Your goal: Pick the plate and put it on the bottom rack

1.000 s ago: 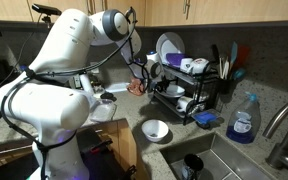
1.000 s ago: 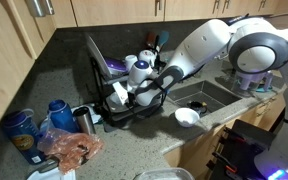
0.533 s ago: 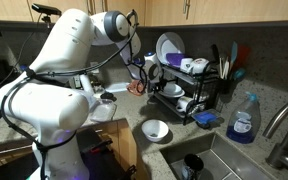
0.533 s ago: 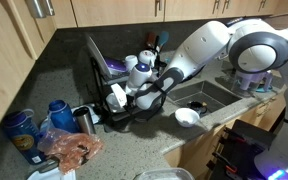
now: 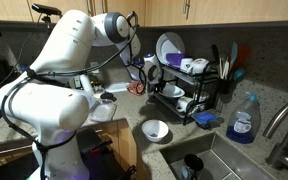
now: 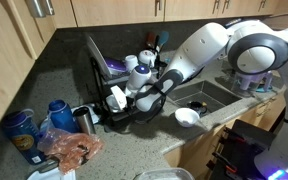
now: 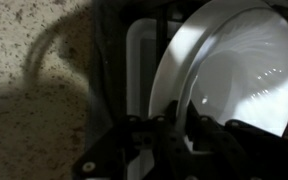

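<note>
The plate's lower edge is inside the black wires of the bottom rack [image 7: 164, 22]. My gripper needs to let go of the plate.
My gripper [image 7: 174, 128] is shut on the rim of the plate [image 7: 229, 70], a small white shallow dish held on edge. In both exterior views the gripper [image 5: 146, 70] [image 6: 136, 98] holds the plate [image 6: 118, 96] at the open end of the black wire dish rack, level with the bottom rack [image 5: 187, 104] [image 6: 124, 116]. In the wrist view the plate fills the right side, with dark rack wires behind it. I cannot tell whether the plate touches the rack.
The upper tier holds a large white plate [image 5: 167, 47] and mugs [image 5: 191, 65]. A white bowl [image 5: 156, 130] [image 6: 187, 117] sits on the counter edge by the sink [image 5: 214, 160]. A blue soap bottle [image 5: 243, 120] stands behind the sink. Water bottles and a steel tumbler [image 6: 20, 126] stand beside the rack.
My gripper and the plate have edged slightly closer to the rack's lower tier. Nothing else has moved.
</note>
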Robot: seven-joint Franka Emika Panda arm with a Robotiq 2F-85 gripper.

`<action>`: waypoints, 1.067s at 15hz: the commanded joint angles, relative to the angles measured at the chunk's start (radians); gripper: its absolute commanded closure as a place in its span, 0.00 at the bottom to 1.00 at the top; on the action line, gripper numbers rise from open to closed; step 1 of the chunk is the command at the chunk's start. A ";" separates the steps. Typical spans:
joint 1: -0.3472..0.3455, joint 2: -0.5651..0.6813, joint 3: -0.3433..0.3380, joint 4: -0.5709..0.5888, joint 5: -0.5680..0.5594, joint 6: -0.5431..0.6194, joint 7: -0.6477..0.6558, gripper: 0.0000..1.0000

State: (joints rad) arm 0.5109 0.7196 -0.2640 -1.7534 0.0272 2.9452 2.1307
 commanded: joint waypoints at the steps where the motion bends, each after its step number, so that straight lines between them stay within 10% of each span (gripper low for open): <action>1: 0.001 -0.009 0.007 -0.012 -0.001 0.032 0.010 0.98; 2: 0.000 -0.013 0.009 -0.016 -0.001 0.034 0.008 0.98; 3: 0.001 -0.020 0.009 -0.023 -0.001 0.036 0.007 0.66; 12: 0.057 -0.109 -0.028 -0.174 0.024 0.219 -0.042 0.05; 16: 0.074 -0.209 -0.017 -0.331 0.003 0.275 -0.078 0.00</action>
State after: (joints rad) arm 0.5659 0.6310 -0.2822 -1.9230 0.0470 3.1718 2.0742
